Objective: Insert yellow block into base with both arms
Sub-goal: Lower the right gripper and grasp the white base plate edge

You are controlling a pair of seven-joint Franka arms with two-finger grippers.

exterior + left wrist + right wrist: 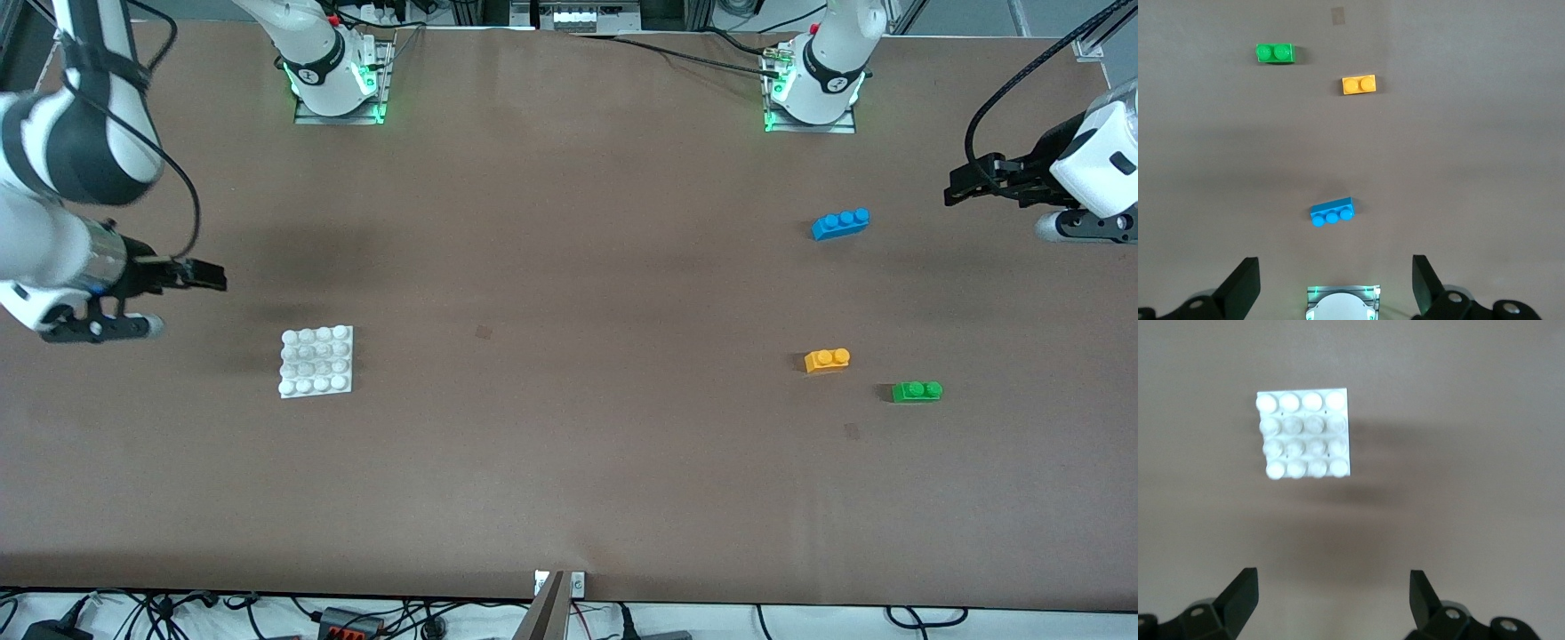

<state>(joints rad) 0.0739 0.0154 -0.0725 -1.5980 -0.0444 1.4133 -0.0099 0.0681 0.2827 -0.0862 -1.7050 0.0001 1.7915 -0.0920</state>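
Note:
The base needs to come to the yellow block [827,359], so next I need to grab the white base by its studs with my right gripper.
The yellow block [827,359] lies on the brown table toward the left arm's end; it also shows in the left wrist view [1359,85]. The white base [316,360] lies toward the right arm's end and shows in the right wrist view [1303,433]. My left gripper [960,188] is open and empty, up in the air over the table's end, apart from the bricks; its fingers frame the mount of an arm base in the left wrist view [1335,287]. My right gripper [206,276] is open and empty, over the table beside the base [1333,603].
A blue three-stud brick [840,223] lies farther from the front camera than the yellow block. A green two-stud brick [917,391] lies a little nearer, close beside the yellow block. The arm bases [336,76] [813,89] stand along the table's back edge.

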